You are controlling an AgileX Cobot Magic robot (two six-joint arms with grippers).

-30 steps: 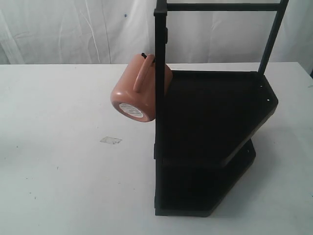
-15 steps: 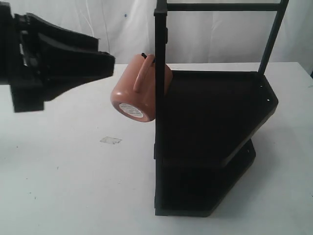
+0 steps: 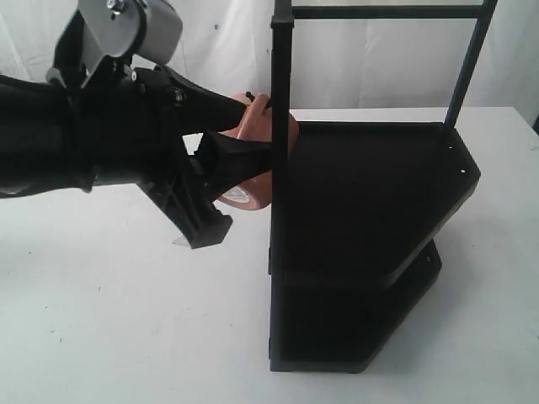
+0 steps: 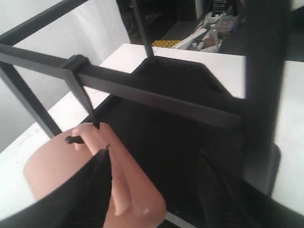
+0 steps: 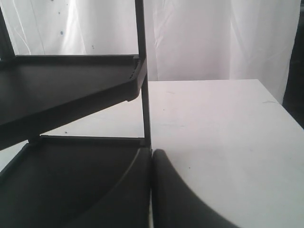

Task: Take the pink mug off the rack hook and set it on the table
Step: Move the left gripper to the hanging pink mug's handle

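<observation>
The robot's left gripper next needs to take hold of the pink mug by its loop handle (image 4: 111, 164), to lift the mug off the rack hook and set it on the tabletop.
The pink mug (image 3: 257, 187) hangs by its loop handle from the rack hook (image 3: 250, 97) on the post of the black rack (image 3: 370, 194); my left arm hides most of it. In the left wrist view the mug (image 4: 61, 166) and its handle (image 4: 121, 183) hang from the hook (image 4: 73, 140). My left gripper (image 3: 257, 130) is open, with one finger over the mug's top and one across its side. In its own view the left gripper (image 4: 154, 159) has one finger (image 4: 80, 194) against the mug body. My right gripper (image 5: 152, 159) is shut and empty beside the rack's lower shelf.
The white table (image 3: 109, 320) spreads to the left of and in front of the rack. The rack's top bar (image 4: 156, 97) crosses just above the mug. A bit of clear tape (image 3: 179, 242) lies under the left gripper. A white curtain hangs behind.
My left arm has come in from the left and reached the mug, but its open fingers are not yet around it. The mug still hangs on the hook and has not moved.
</observation>
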